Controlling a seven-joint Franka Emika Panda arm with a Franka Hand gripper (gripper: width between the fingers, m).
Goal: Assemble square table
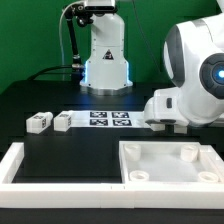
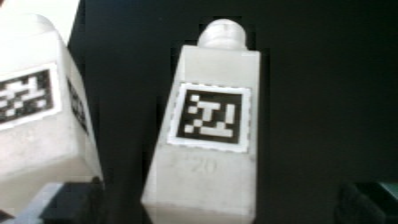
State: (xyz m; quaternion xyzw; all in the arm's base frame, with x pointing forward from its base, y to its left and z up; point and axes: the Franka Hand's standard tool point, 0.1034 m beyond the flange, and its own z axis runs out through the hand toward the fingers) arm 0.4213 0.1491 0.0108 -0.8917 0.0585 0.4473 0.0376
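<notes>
In the wrist view my open fingertips reach down beside the lower sides of the tagged leg (image 2: pixel 199 190), so it is now time to close my gripper on it.
In the wrist view a white leg block (image 2: pixel 210 120) with a black-and-white tag and a rounded peg end lies on the black surface. My gripper (image 2: pixel 214 206) is open, with dark fingers (image 2: pixel 64 204) standing either side of the block's end and not pressing on it. A second tagged leg block (image 2: pixel 36 110) lies close beside it. In the exterior view the white square panel (image 1: pixel 170 160) with round corner sockets lies at the front right. Two more leg blocks (image 1: pixel 38 122) (image 1: pixel 63 121) sit at the left. The arm's own body hides the gripper's fingers there.
The marker board (image 1: pixel 108 120) lies mid-table beside the arm's hand (image 1: pixel 165 110). A long white bar (image 1: pixel 50 170) frames the front left of the black surface. The arm's own base (image 1: pixel 105 60) stands at the back.
</notes>
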